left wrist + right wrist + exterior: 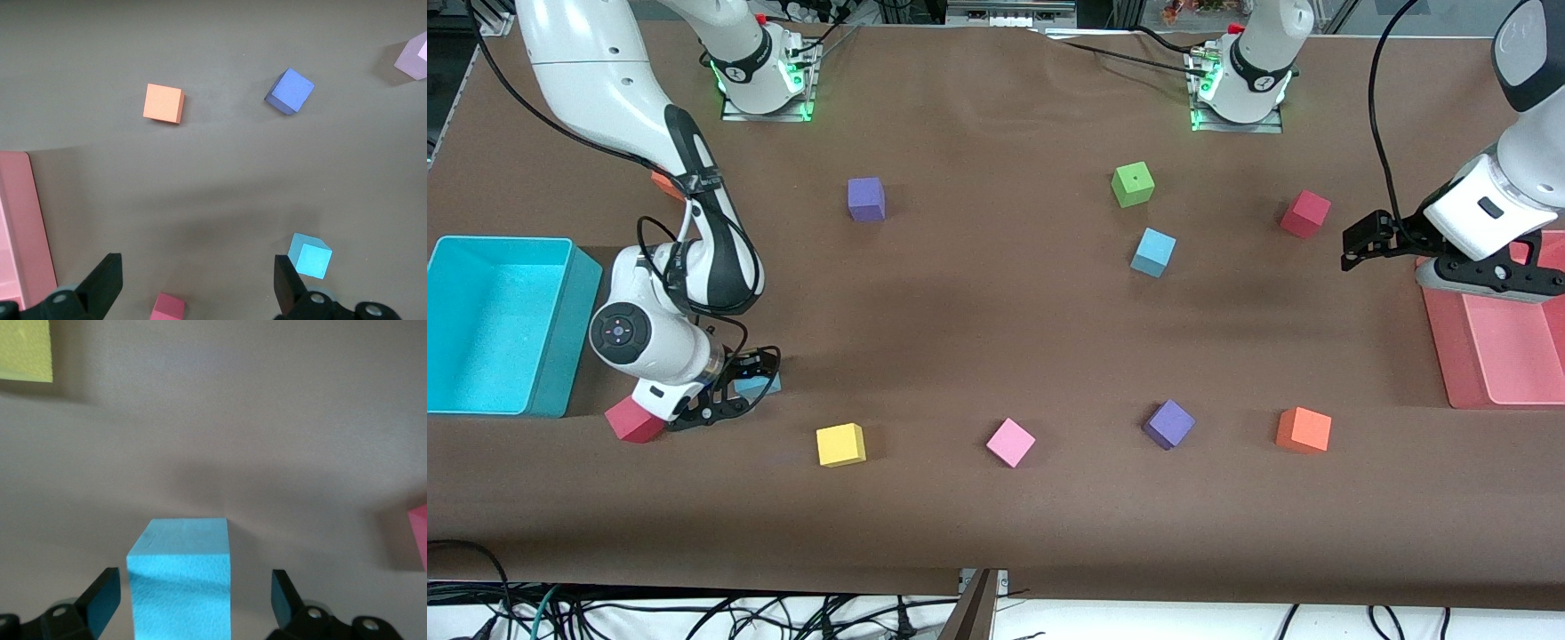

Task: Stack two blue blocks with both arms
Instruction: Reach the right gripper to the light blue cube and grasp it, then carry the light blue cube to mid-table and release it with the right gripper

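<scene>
The right gripper will next grab this blue block by its two opposite sides, so that the robot can stack it with the other blue block (1152, 252).
One blue block (1153, 252) sits alone on the brown table toward the left arm's end; it also shows in the left wrist view (310, 256). The other blue block (763, 385) lies near the cyan bin, mostly hidden by my right gripper (749, 380). In the right wrist view this block (180, 577) stands between the open fingers (103, 600) with a gap on each side. My left gripper (1353, 249) is open and empty (197, 277), hanging over bare table beside the pink tray.
A cyan bin (498, 324) and a red block (633, 420) flank the right gripper. A pink tray (1494, 347) lies under the left arm. Scattered blocks: yellow (840, 444), pink (1010, 442), purple (1168, 423), orange (1303, 429), red (1305, 213), green (1133, 184), purple (866, 198).
</scene>
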Tool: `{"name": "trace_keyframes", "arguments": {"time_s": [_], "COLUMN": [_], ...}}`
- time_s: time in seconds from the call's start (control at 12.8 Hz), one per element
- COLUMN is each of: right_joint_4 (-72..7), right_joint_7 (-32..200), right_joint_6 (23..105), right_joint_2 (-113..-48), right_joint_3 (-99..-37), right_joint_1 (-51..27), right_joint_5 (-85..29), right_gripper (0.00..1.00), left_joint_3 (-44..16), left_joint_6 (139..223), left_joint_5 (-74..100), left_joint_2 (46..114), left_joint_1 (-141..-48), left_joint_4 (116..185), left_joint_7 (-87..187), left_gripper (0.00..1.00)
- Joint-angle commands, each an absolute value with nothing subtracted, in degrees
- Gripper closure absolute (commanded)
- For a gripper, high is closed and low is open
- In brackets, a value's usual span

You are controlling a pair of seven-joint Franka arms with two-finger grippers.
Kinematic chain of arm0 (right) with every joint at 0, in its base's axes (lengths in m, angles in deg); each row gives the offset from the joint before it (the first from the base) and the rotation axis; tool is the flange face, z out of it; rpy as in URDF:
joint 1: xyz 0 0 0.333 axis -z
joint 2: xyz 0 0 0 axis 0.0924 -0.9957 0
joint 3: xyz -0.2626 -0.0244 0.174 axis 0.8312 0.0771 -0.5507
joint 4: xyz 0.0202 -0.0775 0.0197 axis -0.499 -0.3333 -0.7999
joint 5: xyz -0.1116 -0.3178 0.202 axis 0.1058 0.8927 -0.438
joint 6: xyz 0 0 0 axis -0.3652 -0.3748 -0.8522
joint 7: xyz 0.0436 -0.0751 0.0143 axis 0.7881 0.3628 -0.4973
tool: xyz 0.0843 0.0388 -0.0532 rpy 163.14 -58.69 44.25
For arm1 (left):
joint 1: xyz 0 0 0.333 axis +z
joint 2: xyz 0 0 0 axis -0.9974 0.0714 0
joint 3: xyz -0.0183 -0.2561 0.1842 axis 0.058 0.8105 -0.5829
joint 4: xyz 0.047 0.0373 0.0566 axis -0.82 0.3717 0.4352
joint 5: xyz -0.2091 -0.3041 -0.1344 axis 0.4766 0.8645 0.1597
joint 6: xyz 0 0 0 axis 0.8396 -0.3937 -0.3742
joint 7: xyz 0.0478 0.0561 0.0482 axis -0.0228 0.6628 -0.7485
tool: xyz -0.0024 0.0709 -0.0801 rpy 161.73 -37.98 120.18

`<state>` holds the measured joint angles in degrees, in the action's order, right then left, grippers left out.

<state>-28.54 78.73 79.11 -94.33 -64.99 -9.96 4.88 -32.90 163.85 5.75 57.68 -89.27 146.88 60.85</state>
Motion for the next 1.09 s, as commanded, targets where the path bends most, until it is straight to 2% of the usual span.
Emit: {"name": "trace_keyframes", "arguments": {"time_s": [0.0, 0.08, 0.16, 0.31, 0.39, 0.62, 1.01], "right_joint_4": [-30.31, -30.22, -30.22, -30.22, -30.22, -28.47, -20.21], "right_joint_7": [75.74, 75.74, 75.74, 75.74, 75.74, 76.35, 88.45], "right_joint_6": [81.58, 81.58, 81.58, 81.4, 81.23, 80.0, 68.32], "right_joint_2": [-93.77, -93.77, -93.77, -93.77, -93.77, -93.24, -92.97], "right_joint_3": [-65.31, -65.31, -65.66, -65.75, -65.75, -67.06, -70.67], "right_joint_1": [-9.82, -9.82, -9.73, -9.82, -9.82, -10.17, -12.61], "right_joint_5": [4.18, 4.09, 4.09, 4.09, 4.09, 4.18, 4.36], "right_gripper": [0.03, 0.18, 0.28, 0.66, 0.77, 0.79, 0.78], "left_joint_3": [-32.91, -32.91, -32.91, -32.91, -32.91, -32.91, -32.91], "left_joint_6": [162.78, 162.78, 162.78, 162.78, 162.78, 162.78, 162.78], "left_joint_5": [6.26, 6.26, 6.26, 6.26, 6.26, 6.26, 6.26], "left_joint_2": [58.3, 58.3, 58.3, 58.3, 58.3, 58.3, 58.3], "left_joint_1": [-89.42, -89.42, -89.42, -89.42, -89.42, -89.42, -89.42], "left_joint_4": [145.48, 145.48, 145.48, 145.48, 145.48, 145.48, 145.48], "left_joint_7": [61.24, 61.32, 61.32, 61.24, 61.32, 61.32, 61.32], "left_gripper": [0.0, 0.0, 0.0, 0.0, 0.0, 0.0, 0.0]}}
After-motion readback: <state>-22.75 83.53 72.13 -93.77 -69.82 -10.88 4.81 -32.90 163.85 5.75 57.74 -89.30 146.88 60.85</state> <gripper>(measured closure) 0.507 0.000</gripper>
